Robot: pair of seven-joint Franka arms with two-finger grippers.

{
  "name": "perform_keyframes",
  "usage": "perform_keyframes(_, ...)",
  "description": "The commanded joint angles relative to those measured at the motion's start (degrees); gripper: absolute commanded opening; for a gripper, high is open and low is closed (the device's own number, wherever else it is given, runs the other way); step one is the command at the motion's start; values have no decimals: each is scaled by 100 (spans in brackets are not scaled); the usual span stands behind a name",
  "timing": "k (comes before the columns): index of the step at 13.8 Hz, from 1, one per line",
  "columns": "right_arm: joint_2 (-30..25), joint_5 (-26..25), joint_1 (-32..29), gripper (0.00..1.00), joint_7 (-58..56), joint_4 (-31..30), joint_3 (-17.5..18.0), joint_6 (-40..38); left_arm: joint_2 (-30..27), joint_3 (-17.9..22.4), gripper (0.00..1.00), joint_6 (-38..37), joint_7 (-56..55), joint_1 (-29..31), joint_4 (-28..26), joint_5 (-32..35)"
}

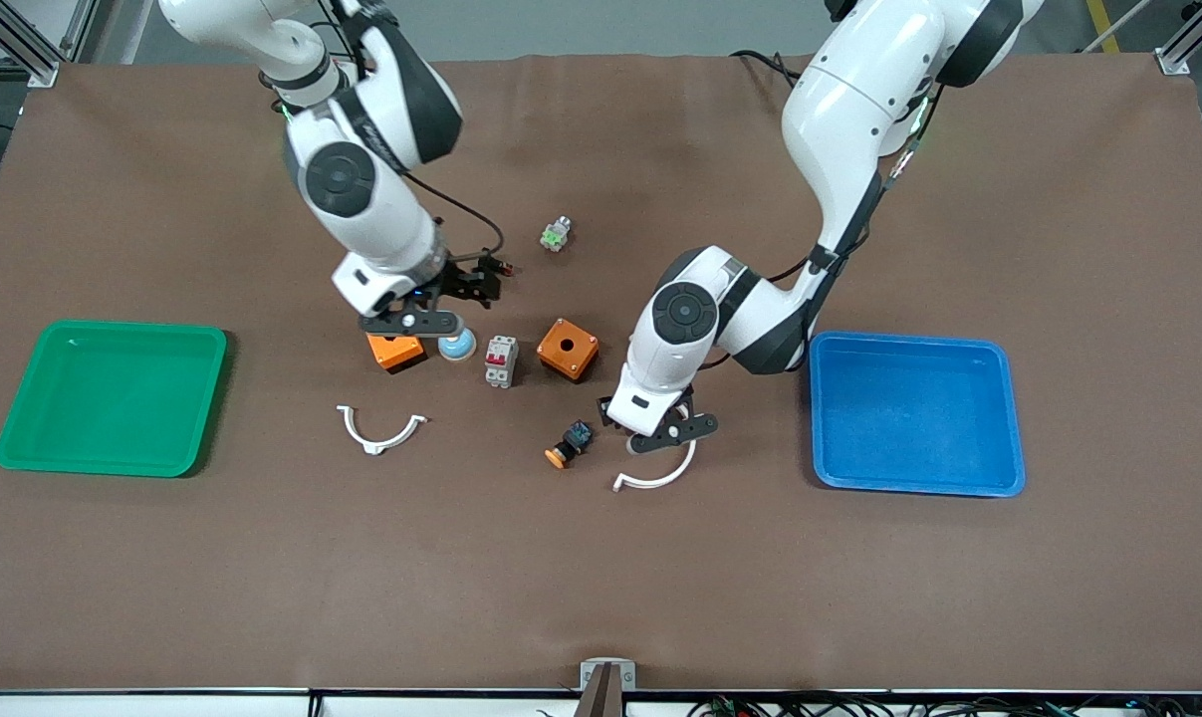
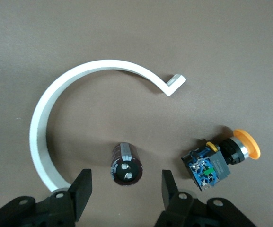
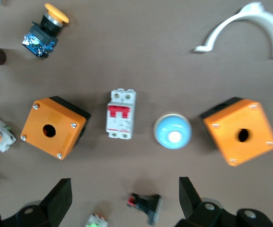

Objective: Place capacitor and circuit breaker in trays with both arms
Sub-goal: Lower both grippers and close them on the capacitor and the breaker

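My right gripper needs to place the circuit breaker (image 1: 501,360) in the green tray (image 1: 117,396), so next it should grab the breaker by its sides, on either side of the red levers.
The capacitor (image 2: 125,164), a small black cylinder, lies on the brown mat inside the arc of a white curved clamp (image 2: 56,104). My left gripper (image 2: 125,178) is open and low, with a finger on each side of the capacitor's end, not touching it. In the front view my left hand (image 1: 650,435) hides the capacitor. The circuit breaker (image 1: 501,360), white-grey with red levers, lies at mid table between a blue dome button and an orange box; it also shows in the right wrist view (image 3: 121,114). My right gripper (image 1: 473,282) is open and empty over the mat beside a black red-tipped part (image 3: 145,204).
A green tray (image 1: 113,398) lies at the right arm's end and a blue tray (image 1: 914,413) at the left arm's end. Two orange boxes (image 1: 568,349) (image 1: 395,351), a blue button (image 1: 457,347), an orange-capped push button (image 1: 569,444), a second white clamp (image 1: 381,428) and a green-white part (image 1: 556,235) lie about.
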Motion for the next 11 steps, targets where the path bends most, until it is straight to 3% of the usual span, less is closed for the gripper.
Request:
perform_keyframes(1, 482, 37, 196, 100, 254, 117, -80, 374, 199, 121, 63, 150, -202, -120, 155, 115)
perform_keyframes(8, 1317, 19, 109, 100, 298, 618, -80, 665, 323, 174, 52, 159, -202, -156, 146, 123)
perform_keyframes(11, 1555, 28, 109, 100, 298, 794, -80, 674, 314, 174, 34, 159, -202, -147, 146, 123)
